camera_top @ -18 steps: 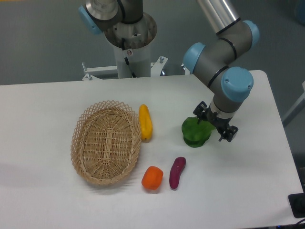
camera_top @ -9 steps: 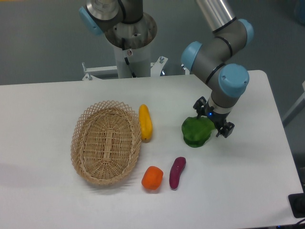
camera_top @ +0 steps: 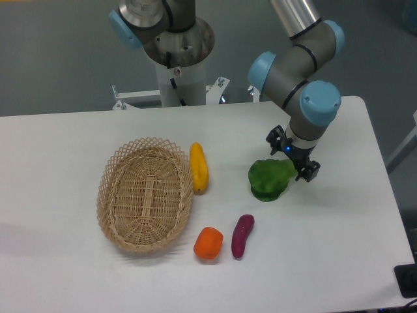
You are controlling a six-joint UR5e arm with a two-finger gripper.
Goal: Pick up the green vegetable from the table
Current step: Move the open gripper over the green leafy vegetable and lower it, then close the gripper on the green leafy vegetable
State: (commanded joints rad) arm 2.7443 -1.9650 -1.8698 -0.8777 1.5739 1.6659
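Observation:
My gripper should next pick up the green vegetable from the table. It should grab the green vegetable by its narrower end [camera_top: 291, 169].
The green vegetable [camera_top: 267, 180], bright green and lumpy, lies on the white table [camera_top: 339, 248] right of centre. My gripper [camera_top: 291, 158] points down over the vegetable's upper right edge. Its jaws stand spread apart and hold nothing. The vegetable's far right edge is partly hidden behind the black fingers [camera_top: 307, 171]. I cannot tell whether the fingers touch it.
An oval wicker basket [camera_top: 145, 193] stands at the left. A yellow elongated vegetable [camera_top: 199, 167] lies beside its right rim. An orange piece [camera_top: 208, 242] and a purple eggplant-like piece [camera_top: 242, 235] lie in front. The robot's base [camera_top: 177, 59] stands at the table's back edge.
The gripper has shifted slightly down and back, away from the vegetable's near right side, and its wrist has turned a little. The green vegetable has stayed in place.

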